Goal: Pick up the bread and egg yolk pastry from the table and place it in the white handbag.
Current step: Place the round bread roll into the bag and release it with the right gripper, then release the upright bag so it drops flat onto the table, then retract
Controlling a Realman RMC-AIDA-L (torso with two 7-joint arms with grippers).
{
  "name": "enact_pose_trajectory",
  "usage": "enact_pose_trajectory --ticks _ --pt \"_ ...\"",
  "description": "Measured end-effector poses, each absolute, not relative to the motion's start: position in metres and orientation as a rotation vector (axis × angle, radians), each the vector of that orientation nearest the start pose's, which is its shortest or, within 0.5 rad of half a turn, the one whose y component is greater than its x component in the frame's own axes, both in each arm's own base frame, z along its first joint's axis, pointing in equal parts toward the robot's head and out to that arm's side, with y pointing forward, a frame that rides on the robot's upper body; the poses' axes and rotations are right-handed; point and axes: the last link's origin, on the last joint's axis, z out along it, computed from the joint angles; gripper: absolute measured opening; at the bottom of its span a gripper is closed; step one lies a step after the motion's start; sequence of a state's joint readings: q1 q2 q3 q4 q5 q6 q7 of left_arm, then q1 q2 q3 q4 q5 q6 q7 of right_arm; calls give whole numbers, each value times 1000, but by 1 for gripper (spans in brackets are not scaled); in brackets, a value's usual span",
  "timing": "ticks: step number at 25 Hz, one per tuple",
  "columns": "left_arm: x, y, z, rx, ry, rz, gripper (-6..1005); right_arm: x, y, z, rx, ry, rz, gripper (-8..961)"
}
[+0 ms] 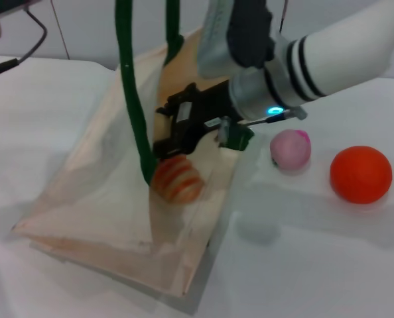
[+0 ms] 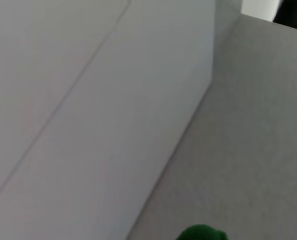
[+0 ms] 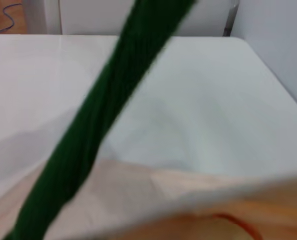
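It's too early to let go: my left gripper should keep holding the handbag's green handle [image 1: 131,86] for now and rise about 1 cm first, until the bread rests inside, since the bread [image 1: 178,179] is at the handbag's opening.
The white handbag [image 1: 104,218] lies on the table with its mouth towards my right arm. Its dark green handles [image 1: 132,99] are pulled straight up out of the top of the head view. My right gripper [image 1: 174,147] reaches into the bag's mouth, open, with the bread [image 1: 178,179] released just below its fingers, at the opening beside one handle. In the right wrist view the green handle [image 3: 103,115] crosses in front, with the bag's edge [image 3: 198,195] and a sliver of bread [image 3: 228,225] below. The egg yolk pastry is out of view. My left gripper is not visible; its wrist view shows only a handle tip [image 2: 201,233].
A pink ball [image 1: 290,150] and a bright orange ball [image 1: 360,173] sit on the white table [image 1: 303,265] to the right of the bag. Cables [image 1: 24,46] lie at the far left edge. A wall stands behind the table.
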State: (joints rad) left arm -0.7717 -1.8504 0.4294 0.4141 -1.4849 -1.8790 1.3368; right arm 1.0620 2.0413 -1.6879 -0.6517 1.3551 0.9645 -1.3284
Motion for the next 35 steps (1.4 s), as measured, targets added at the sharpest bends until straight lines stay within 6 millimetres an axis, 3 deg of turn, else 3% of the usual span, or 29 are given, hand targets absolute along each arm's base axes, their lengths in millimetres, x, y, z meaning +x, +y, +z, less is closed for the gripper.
enact_pose_trajectory --ticks 8,21,27,30,35 --pt "-167 382 112 -2632 -808 -1591 119 56 410 -129 -2865 -47 65 669" --pt "-199 372 127 -2502 -848 -1595 120 59 406 -124 -2905 39 98 686" --pt "-216 365 138 -2435 -866 -1595 119 73 412 -91 -2914 209 245 712" --pt "-221 363 141 -2407 -868 -1600 119 91 417 -63 -2874 293 314 901" --pt "-226 362 144 -2382 -859 -1595 119 126 422 -20 -2774 418 396 894"
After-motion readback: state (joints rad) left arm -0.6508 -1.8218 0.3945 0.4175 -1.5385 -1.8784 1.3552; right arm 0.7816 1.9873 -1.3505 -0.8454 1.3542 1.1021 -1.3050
